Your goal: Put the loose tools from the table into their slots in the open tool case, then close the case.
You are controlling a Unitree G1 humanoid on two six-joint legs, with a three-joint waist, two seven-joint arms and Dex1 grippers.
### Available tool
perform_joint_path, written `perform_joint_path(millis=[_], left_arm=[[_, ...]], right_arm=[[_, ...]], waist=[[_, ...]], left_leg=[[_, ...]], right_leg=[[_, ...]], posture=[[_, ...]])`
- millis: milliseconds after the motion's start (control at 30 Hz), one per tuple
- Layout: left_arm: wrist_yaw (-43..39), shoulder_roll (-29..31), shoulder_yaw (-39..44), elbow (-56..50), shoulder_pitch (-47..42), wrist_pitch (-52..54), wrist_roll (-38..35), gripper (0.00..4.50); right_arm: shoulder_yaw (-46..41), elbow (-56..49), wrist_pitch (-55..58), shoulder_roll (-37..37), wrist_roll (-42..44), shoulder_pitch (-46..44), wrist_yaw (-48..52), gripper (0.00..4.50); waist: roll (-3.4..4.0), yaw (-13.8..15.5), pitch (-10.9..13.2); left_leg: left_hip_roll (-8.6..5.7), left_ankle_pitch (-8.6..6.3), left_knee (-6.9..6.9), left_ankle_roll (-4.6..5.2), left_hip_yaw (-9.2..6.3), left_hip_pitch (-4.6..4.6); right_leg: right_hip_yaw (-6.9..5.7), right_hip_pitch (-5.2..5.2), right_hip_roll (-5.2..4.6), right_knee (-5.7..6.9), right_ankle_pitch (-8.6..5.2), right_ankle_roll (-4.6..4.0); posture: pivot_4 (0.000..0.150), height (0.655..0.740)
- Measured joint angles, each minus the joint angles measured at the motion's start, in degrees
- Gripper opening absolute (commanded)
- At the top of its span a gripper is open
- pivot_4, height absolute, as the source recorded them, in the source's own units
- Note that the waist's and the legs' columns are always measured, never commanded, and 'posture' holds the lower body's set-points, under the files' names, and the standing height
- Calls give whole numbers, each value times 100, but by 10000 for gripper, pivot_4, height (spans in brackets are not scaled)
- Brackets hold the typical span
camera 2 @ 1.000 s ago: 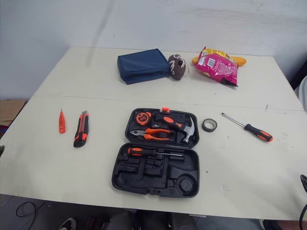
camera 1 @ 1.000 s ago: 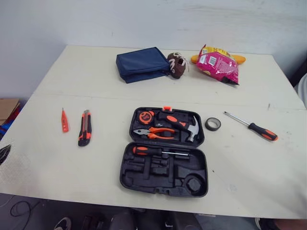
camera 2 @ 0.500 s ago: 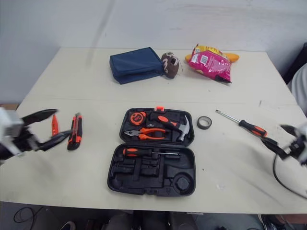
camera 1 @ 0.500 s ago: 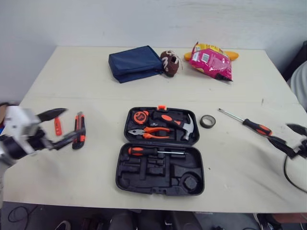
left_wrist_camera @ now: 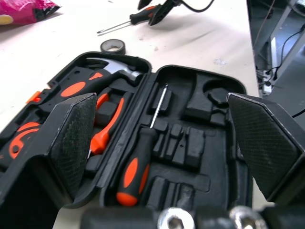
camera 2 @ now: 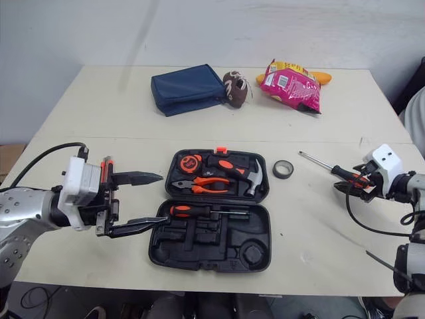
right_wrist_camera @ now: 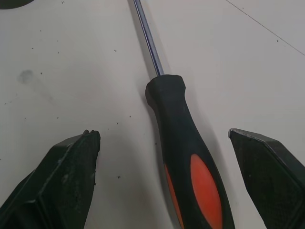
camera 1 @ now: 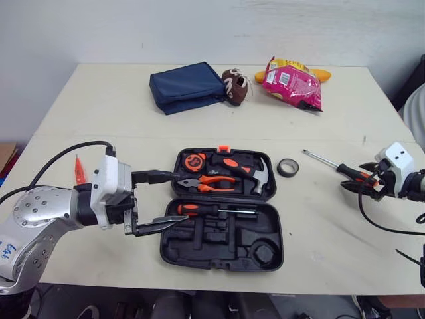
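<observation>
My right gripper needs to grab the screwdriver's black-and-orange handle next, because that thick end has most of the screwdriver's bulk and the long steel shaft is thin.
The open black tool case lies mid-table and holds a tape measure, pliers, a hammer and a screwdriver; several slots are empty. My left gripper is open at the case's left edge, its fingers spread over the two halves. A loose screwdriver lies to the right. My right gripper is open, its fingers either side of the black-and-orange handle. A tape roll sits beside the case. An orange tester pen and a utility knife lie left, partly behind my left arm.
A blue pouch, a small brown shoe and a pink snack bag lie along the far side. The table's front edge runs just below the case. The tape roll lies between the case and the loose screwdriver.
My left gripper has swung right from beside the utility knife to the case's left edge. My right gripper has moved in from the table's right edge to straddle the screwdriver handle.
</observation>
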Motion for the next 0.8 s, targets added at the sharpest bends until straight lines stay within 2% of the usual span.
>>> perform_joint_path(millis=[167,367,467,600,667,800], left_arm=[[78,1,29,-68,13,157,-151,44397],[63,48,26,-178,-3,273,-236,44397],[62,49,25,-178,-43,320,-282,45000],[66,49,24,-178,-71,329,-312,45000],[68,49,24,-178,-73,330,-315,45000],[62,48,24,-178,-67,344,-343,45000]], right_arm=[[50,199,353,-37,-151,-270,278,45000],[45,375,470,63,-213,-260,144,45000],[23,376,413,70,-225,-220,99,37521],[-177,374,289,200,-112,-104,-18,17109],[-260,368,257,218,-57,-44,-60,9967],[-445,327,103,214,71,172,-113,10303]], waist=[[0,6,0],[0,-5,0],[0,1,0],[-6,-8,3],[-6,-4,3],[-10,5,1]], left_leg=[[0,0,7,1,0,-1],[1,1,13,1,0,0],[4,1,23,1,-1,0],[4,-1,44,4,0,0],[4,-3,55,7,0,-1],[6,-7,62,11,-1,-2]], right_leg=[[7,3,2,0,1,1],[10,3,6,5,1,1],[13,7,11,6,3,4],[17,16,11,6,10,15],[19,18,10,7,12,18],[17,21,10,7,12,19]], posture=[[1500,7400],[1500,7400],[1500,7400],[1500,7400],[1500,7400],[1500,7400]])
